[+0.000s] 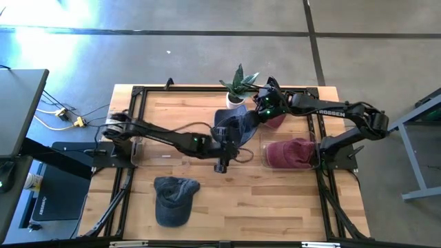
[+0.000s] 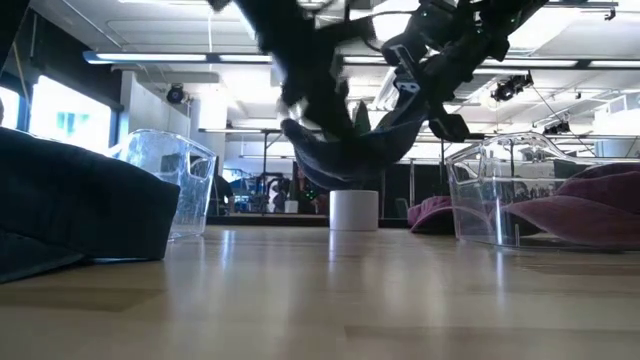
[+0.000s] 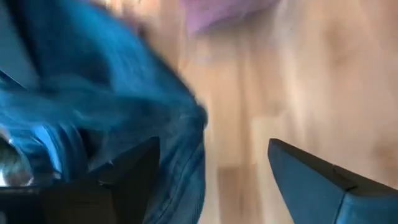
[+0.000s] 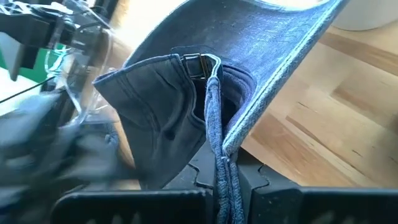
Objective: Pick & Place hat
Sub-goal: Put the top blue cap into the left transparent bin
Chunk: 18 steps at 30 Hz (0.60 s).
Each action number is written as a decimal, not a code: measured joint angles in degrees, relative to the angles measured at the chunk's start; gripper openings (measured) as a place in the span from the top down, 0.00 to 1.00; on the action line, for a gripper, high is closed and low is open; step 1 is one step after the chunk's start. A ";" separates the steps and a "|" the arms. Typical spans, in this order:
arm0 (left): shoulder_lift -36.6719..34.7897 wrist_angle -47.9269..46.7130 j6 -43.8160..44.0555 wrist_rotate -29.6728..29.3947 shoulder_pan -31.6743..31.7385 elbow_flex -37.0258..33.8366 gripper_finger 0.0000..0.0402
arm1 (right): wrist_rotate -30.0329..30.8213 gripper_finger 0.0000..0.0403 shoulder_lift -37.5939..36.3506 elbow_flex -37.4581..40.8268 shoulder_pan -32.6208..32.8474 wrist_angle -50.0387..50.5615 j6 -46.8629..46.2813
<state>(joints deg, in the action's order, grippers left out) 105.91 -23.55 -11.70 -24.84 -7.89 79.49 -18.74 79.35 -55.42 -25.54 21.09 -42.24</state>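
The left gripper should place the blue cap in the empty clear bin, so it should grab the cap by its crown [image 3: 177, 180].
A blue denim cap [image 1: 233, 124] hangs in the air over the table's middle, clear of the wood in the low view [image 2: 350, 150]. My right gripper [image 1: 256, 114] reaches in from the right and is shut on the cap [image 4: 249, 56]. My left gripper [image 1: 231, 141] comes from the left and stands open [image 3: 211, 146] at the cap's near side, with blue cloth [image 3: 93, 81] lying beside one finger. A second grey-blue cap [image 1: 176, 200] rests flat on the table near the front edge. My right gripper pinches the cap's rear edge [image 4: 219, 146] between its two fingers, next to the strap buckle [image 4: 198, 62]. The cap is lifted clear and hangs slack, its brim [image 4: 292, 37] pointing away from the fingers. My left gripper: cloth lies beside one finger [image 3: 127, 177]; touching or not, I cannot tell.
A clear bin on the right [image 1: 313, 158] holds a maroon cap [image 1: 289, 153]. Another clear bin [image 1: 148, 148] stands on the left under my left arm. A potted plant in a white pot [image 1: 238, 93] stands at the far edge, with something maroon [image 1: 275, 118] beside it.
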 joint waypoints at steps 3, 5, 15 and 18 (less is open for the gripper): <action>1.64 0.36 0.16 -4.19 -0.03 -0.14 0.26 | -0.86 0.97 0.02 0.00 0.02 -1.35 -0.86; 1.86 0.55 0.94 -6.14 -0.03 0.10 0.29 | -1.38 0.96 0.01 0.00 0.02 -2.19 -1.37; 2.03 1.15 5.76 -10.16 0.02 -0.01 0.54 | -2.40 0.98 -0.54 0.00 0.09 -2.58 -1.31; 2.03 1.04 5.78 -6.90 0.02 -0.01 0.67 | -2.43 0.96 -0.57 0.00 0.09 -2.67 -1.29</action>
<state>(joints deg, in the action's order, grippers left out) 107.94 -22.51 -5.91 -31.75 -7.88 79.48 -21.17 78.78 -55.42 -25.45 18.41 -43.53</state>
